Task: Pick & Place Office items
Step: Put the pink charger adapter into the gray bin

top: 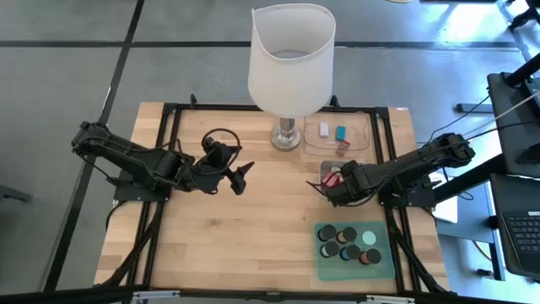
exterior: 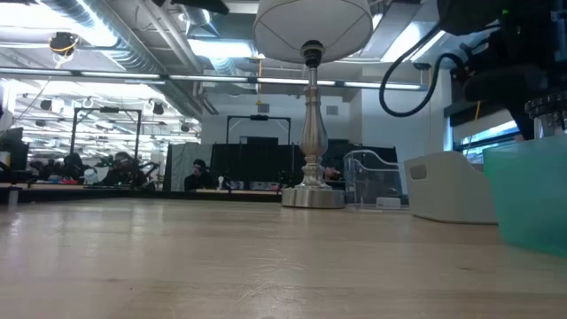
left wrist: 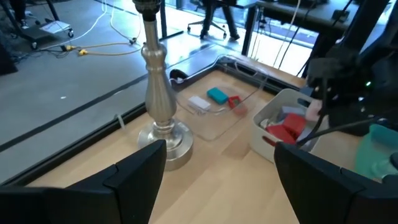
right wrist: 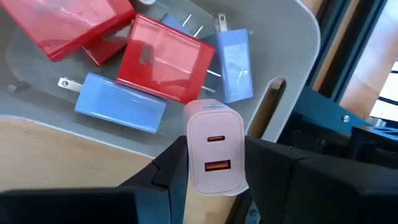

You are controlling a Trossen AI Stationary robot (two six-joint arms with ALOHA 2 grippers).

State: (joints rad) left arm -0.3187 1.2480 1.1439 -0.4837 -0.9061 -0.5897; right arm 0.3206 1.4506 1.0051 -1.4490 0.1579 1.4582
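The pink charger block's lower end (right wrist: 210,107) points inside the grey tray's rim (right wrist: 74,134), so the block would settle there and my right gripper needs to open its fingers.
My right gripper (right wrist: 216,180) is shut on a pale pink charger block (right wrist: 214,146) above the near rim of the grey tray (right wrist: 292,37). In the tray lie red blocks (right wrist: 163,59) and blue blocks (right wrist: 118,102). In the high view this gripper (top: 331,187) is right of centre. My left gripper (top: 240,177) hangs open over the table's middle left, nothing between its fingers (left wrist: 134,177). Black round cylinders (top: 337,236) sit in the green bin (top: 384,263). White, teal and red blocks (top: 339,133) lie in the clear tray (top: 364,127). My right gripper pinches the pink block by its two long sides (right wrist: 194,158) between its two fingers. The fingers come steeply from above, pointing down. The block's face with the two ports is turned up toward the wrist, and its lower end is hidden.
A tall lamp with a white shade (top: 291,59) stands on its metal base (top: 288,135) at the far middle, just left of the clear tray. Bare wood lies between the two arms and along the near edge to the mat's left.
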